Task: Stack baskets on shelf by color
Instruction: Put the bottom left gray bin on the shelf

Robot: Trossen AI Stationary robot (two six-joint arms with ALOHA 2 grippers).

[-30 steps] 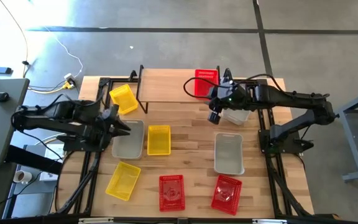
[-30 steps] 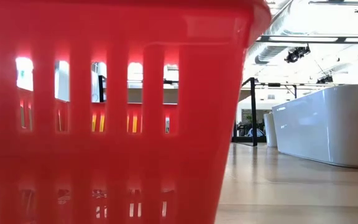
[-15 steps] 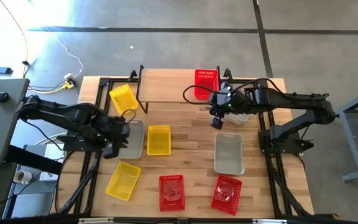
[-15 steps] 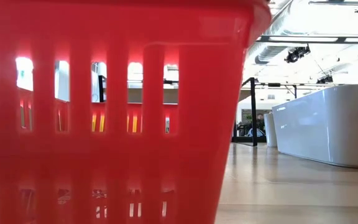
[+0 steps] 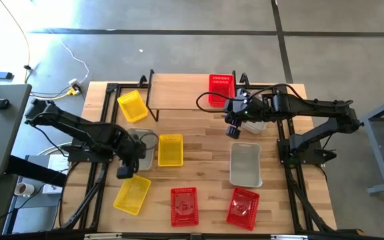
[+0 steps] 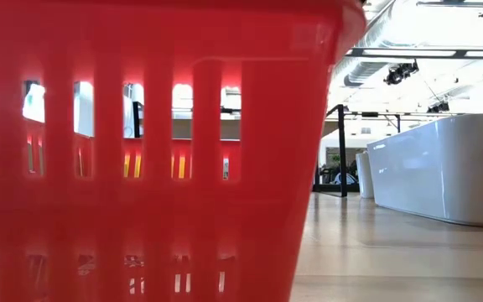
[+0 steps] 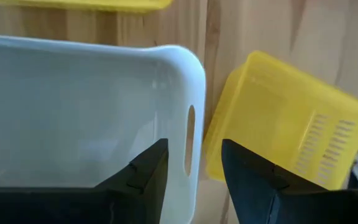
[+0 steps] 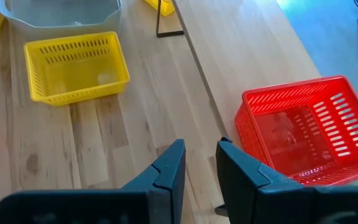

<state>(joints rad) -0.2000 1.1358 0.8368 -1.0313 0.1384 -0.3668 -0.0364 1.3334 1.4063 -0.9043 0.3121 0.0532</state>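
The left gripper will next grab the grey basket by its slotted end (image 5: 146, 168) to stack the grey basket by color on the shelf (image 5: 179, 92).
Nine baskets show in the high view. One red basket (image 5: 221, 90) stands on the shelf (image 5: 179, 92), also seen as the red basket (image 8: 297, 124) in the right wrist view. My right gripper (image 5: 232, 128) hovers in front of the shelf, slightly open and empty (image 8: 197, 162), above bare table to the left of a grey basket (image 5: 255, 124). My left gripper (image 5: 127, 167) is open at the near end of another grey basket (image 5: 141, 150). It straddles that basket's end wall (image 7: 190, 146), one finger inside and one outside. A yellow basket (image 7: 284, 137) lies just beyond it. My left gripper comes from above with its fingers on either side of the grey basket's near end wall, by the handle slot (image 7: 189, 149). I cannot tell whether a finger touches the wall. The basket rests flat on the table.
Yellow baskets lie at the shelf's left end (image 5: 132, 105), mid-table (image 5: 170, 149) and near left (image 5: 132, 193). Two red baskets (image 5: 184, 205) (image 5: 243, 207) sit at the near edge, one filling the low view (image 6: 141, 151). A third grey basket (image 5: 245, 165) lies right of centre.
My left gripper has travelled from the far left side of the grey basket toward the table's near edge, ending over the basket's near end. My right gripper has drawn back from the red basket on the shelf toward the near edge, then stayed still. The baskets have not shifted.
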